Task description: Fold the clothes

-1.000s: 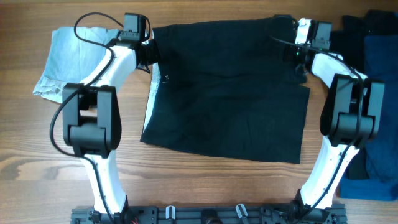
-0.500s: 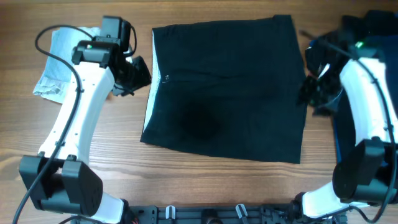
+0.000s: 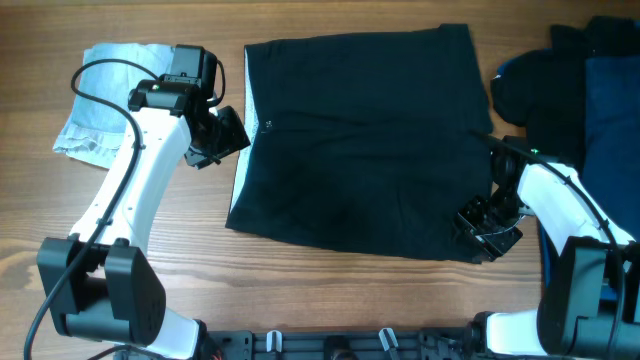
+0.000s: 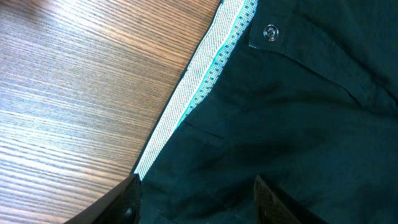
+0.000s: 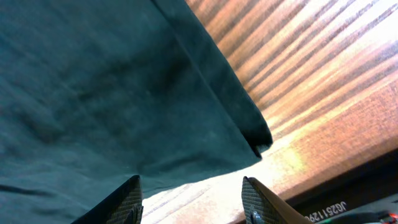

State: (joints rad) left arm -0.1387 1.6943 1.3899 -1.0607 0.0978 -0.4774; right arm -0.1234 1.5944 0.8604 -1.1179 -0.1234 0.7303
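My right gripper should next grab the black shorts by the corner of the edge nearest me, to fold that edge over the rest.
Black shorts lie flat in the middle of the table, with a white and teal waistband lining and a snap button along their left edge. My left gripper hovers open over that left edge; nothing is held between its fingers. Over the shorts' lower right corner, my right gripper is also open, with only cloth edge and bare wood between its fingers.
A light blue garment lies neatly folded at the far left. A pile of dark and blue clothes fills the right edge of the table, close behind the right arm. The table's front edge is just beyond the right gripper.
Both grippers let go of the shorts' far corners and opened. The left one drew back to the left edge; the right one swung toward the front, to the lower right corner.
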